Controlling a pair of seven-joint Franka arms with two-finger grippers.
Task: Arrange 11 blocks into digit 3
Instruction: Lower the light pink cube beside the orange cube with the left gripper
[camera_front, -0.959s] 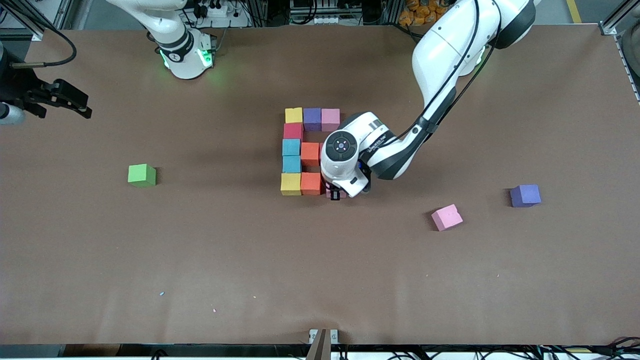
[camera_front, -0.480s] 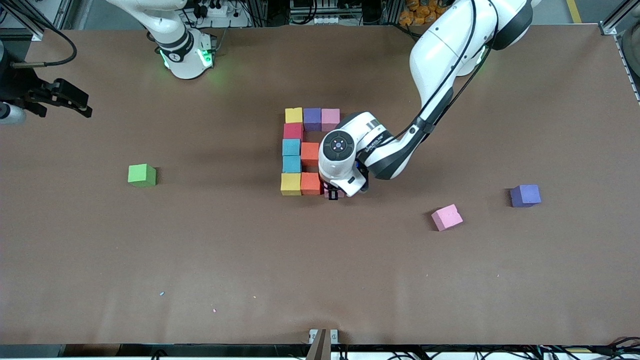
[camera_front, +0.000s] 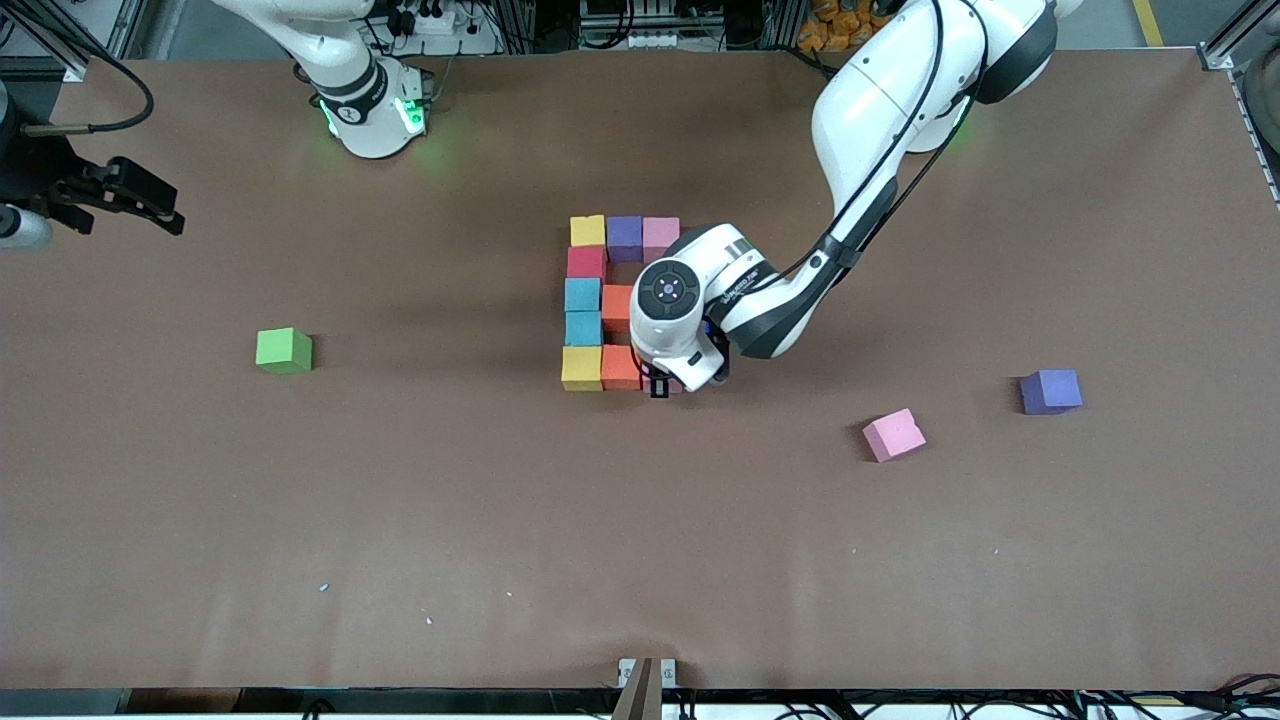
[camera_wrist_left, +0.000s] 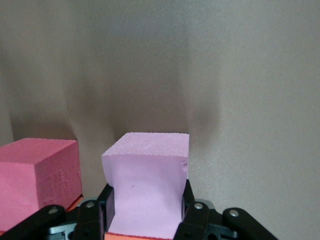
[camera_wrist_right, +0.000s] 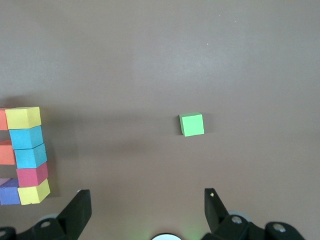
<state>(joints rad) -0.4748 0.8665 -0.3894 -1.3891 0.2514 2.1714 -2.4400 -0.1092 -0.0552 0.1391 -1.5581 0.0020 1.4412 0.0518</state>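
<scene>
The pink block's lower edge (camera_front: 675, 390) is standing on the tabletop beside the orange block, so it is time for my left gripper to open.
Several blocks (camera_front: 583, 311) form a figure mid-table: a yellow, purple and pink row, a red-blue-blue column with an orange one beside it, and a yellow (camera_front: 581, 368) and an orange block (camera_front: 620, 368) nearest the front camera. My left gripper (camera_front: 661, 386) is low at the table beside that orange block, shut on a pink block (camera_wrist_left: 147, 170) that the hand mostly hides in the front view. The left wrist view shows a reddish block (camera_wrist_left: 37, 175) close beside the held one. My right gripper (camera_wrist_right: 147, 197) waits open and empty, high over the right arm's end of the table (camera_front: 150, 205).
A loose pink block (camera_front: 893, 434) and a loose purple block (camera_front: 1050, 391) lie toward the left arm's end. A green cube (camera_front: 284, 351) (camera_wrist_right: 192, 124) sits alone toward the right arm's end. The left arm's forearm hangs over the figure's pink corner.
The left gripper has slid the pink block a little toward the orange block at the figure's nearest row. The right arm has not moved.
</scene>
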